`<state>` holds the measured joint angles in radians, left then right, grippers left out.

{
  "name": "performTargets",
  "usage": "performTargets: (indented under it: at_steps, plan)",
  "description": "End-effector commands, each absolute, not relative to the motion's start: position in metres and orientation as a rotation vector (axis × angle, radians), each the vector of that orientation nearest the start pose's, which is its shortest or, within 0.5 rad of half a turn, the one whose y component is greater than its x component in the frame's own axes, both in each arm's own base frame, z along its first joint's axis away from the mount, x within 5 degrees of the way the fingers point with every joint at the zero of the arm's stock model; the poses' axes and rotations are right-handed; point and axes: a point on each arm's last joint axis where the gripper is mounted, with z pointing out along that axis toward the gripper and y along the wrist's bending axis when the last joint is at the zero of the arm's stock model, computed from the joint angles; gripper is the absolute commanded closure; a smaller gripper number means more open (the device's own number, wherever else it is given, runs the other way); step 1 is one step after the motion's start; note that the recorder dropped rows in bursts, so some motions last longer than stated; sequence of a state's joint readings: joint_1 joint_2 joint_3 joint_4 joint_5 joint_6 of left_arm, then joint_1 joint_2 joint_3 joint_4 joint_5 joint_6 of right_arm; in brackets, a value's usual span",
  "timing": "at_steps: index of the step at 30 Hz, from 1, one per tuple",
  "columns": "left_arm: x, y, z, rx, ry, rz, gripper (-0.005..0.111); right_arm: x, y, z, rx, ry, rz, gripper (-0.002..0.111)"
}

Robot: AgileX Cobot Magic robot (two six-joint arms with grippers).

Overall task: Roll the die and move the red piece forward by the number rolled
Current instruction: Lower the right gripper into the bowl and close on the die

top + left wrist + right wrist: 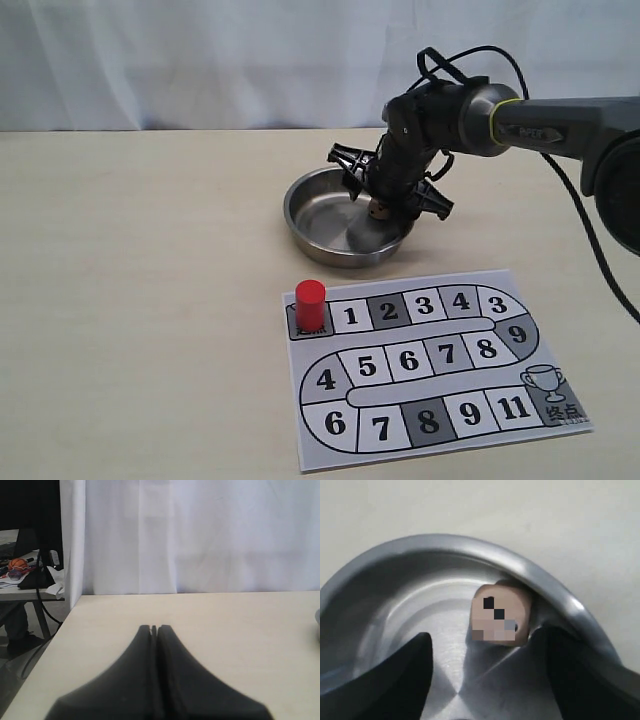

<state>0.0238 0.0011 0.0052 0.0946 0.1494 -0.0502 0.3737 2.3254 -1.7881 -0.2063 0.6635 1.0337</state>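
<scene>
Next, my right gripper picks up the tan die by its body (pixel 378 208) (pixel 500 614) to roll it.
The tan die (pixel 499 614) lies inside the steel bowl (pixel 445 547) against its wall; in the exterior view the die (pixel 377 210) shows just under the arm. My right gripper (pixel 487 645) hangs open over the bowl (pixel 310 225), its fingers (pixel 395 675) apart on either side of the die and not touching it. The red piece (pixel 310 304) stands upright on the start square at the board's upper left corner. My left gripper (pixel 154 628) is shut and empty, over bare table; it does not show in the exterior view.
The numbered game board (pixel 430 365) lies flat near the front of the table, just in front of the bowl. A white curtain (pixel 200 60) backs the table. The table's side edge (pixel 50 640) drops off beside the left gripper.
</scene>
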Motion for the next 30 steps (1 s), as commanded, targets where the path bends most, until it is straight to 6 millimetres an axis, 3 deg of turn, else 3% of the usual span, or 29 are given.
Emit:
performTargets:
  at_steps: [1, 13, 17, 27, 30]
  plan:
    - [0.056, 0.002, 0.2, 0.0, 1.625, 0.056, 0.107, 0.47, 0.168, 0.135, 0.706, 2.554, 0.225, 0.046]
    - [0.056, 0.003, 0.2, 0.003, 1.627, 0.059, 0.107, 0.473, 0.17, 0.117, 0.747, 2.548, 0.238, 0.047]
    - [0.056, 0.003, 0.2, 0.003, 1.627, 0.059, 0.107, 0.473, 0.17, 0.117, 0.746, 2.548, 0.239, 0.065]
    - [0.056, 0.003, 0.2, 0.003, 1.625, 0.059, 0.107, 0.474, 0.169, 0.118, 0.718, 2.543, 0.217, 0.065]
    - [0.056, 0.003, 0.2, 0.003, 1.625, 0.059, 0.107, 0.472, 0.168, 0.117, 0.774, 2.547, 0.207, 0.059]
